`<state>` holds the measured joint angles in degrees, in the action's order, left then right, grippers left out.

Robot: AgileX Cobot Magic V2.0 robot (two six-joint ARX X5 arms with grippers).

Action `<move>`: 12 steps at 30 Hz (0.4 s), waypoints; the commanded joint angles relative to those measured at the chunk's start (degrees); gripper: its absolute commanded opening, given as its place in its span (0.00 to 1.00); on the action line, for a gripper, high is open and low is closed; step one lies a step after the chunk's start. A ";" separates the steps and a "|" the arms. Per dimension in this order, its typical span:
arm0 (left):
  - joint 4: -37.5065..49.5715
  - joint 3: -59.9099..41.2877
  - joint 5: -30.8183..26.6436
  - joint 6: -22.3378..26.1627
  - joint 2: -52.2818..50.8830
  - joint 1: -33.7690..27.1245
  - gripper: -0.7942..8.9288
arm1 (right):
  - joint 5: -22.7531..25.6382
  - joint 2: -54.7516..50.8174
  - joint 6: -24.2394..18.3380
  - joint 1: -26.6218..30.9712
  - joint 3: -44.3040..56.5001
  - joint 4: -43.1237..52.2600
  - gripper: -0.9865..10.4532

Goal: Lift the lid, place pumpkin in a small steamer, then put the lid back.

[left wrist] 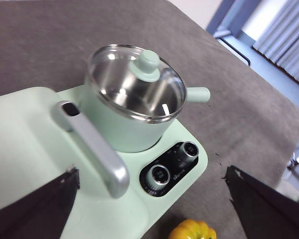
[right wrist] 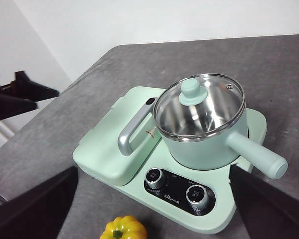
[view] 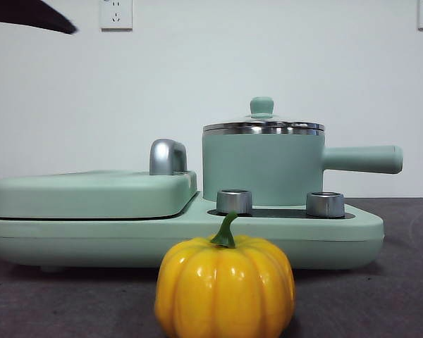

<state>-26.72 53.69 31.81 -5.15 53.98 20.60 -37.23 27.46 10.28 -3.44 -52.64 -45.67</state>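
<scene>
The glass lid has to come off the small steamer (view: 261, 169), so my left gripper will next grab the lid by its mint-green knob (view: 261, 105).
The yellow-orange pumpkin (view: 225, 289) with a green stem stands on the dark table in front of the appliance; it also shows in the left wrist view (left wrist: 193, 230) and the right wrist view (right wrist: 123, 228). The mint-green small pot (view: 261, 169) stands on the right of the base, its long handle (view: 363, 159) pointing right. The glass lid (view: 263, 127) with its mint knob (view: 261, 106) rests on it. My left gripper (left wrist: 152, 174) and right gripper (right wrist: 153, 172) are both open and empty, high above the appliance. The pot looks empty through the lid (right wrist: 199, 107).
The wide mint-green base (view: 338, 236) has two silver knobs (view: 234, 201). A flat grill cover (view: 92, 193) with a chrome handle (view: 168, 156) lies on its left. A black arm tip (view: 39, 17) shows at the top left corner. The other arm (right wrist: 15, 94) shows in the right wrist view.
</scene>
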 commanded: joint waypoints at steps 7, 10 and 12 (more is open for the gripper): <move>0.96 13.90 -4.68 5.57 15.61 6.49 0.57 | 0.15 0.15 -0.42 -0.24 -0.83 0.42 0.51; 1.01 19.12 -7.52 7.56 21.22 9.05 0.57 | 0.13 0.15 -0.42 -0.24 -0.83 0.42 0.51; 1.05 22.60 -9.05 8.61 25.05 10.60 0.57 | 0.13 0.15 -0.42 -0.24 -0.83 0.42 0.51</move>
<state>-26.46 74.37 23.18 1.23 77.43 30.55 -37.26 27.46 10.28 -3.44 -52.64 -45.67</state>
